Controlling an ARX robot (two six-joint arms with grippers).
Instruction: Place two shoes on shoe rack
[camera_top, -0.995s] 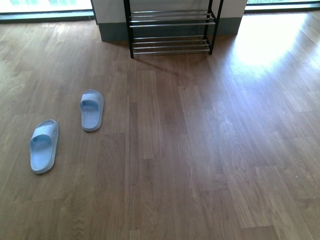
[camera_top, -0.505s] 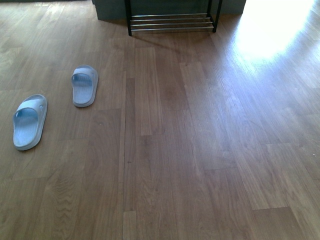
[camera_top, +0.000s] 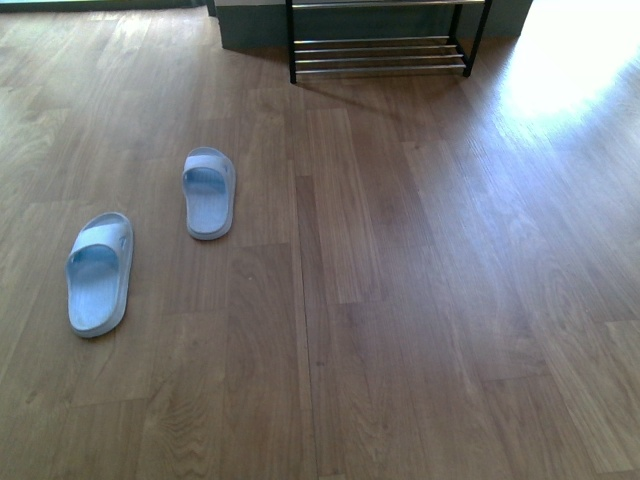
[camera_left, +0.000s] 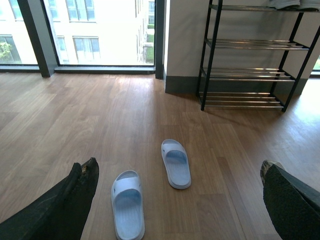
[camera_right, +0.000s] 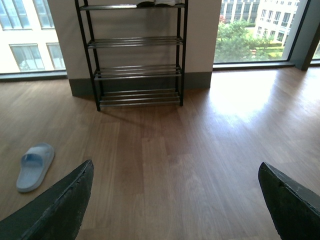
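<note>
My right gripper next grabs the farther slide by the side of its strap (camera_top: 227, 172), which arches up while the wide sole (camera_top: 209, 216) lies flat on the floor.
Two pale blue slides lie apart on the wooden floor, the nearer slide (camera_top: 100, 273) at the left and the farther slide (camera_top: 209, 193) a little beyond it. The shoe rack (camera_top: 380, 55), black uprights with chrome bars, stands against the far wall. Neither arm shows in the front view. My left gripper (camera_left: 180, 165) is open above the floor, with both slides (camera_left: 128, 204) (camera_left: 175, 163) below it between the fingers (camera_left: 75, 195). My right gripper (camera_right: 175, 166) is open over bare floor, facing the rack (camera_right: 137, 55), with one slide (camera_right: 34, 166) off to the side.
Wooden floor stretches between the slides and the rack. Large windows (camera_left: 100, 30) flank the wall column behind the rack. Bright sunlight (camera_top: 580, 50) falls on the floor beside the rack. Part of a white-soled shoe (camera_right: 155, 3) shows on the rack's top tier, cut off by the frame.
The front view has shifted: slides and rack now sit further right and lower in the picture than half a second ago. The slides lie the same way on the floor.
</note>
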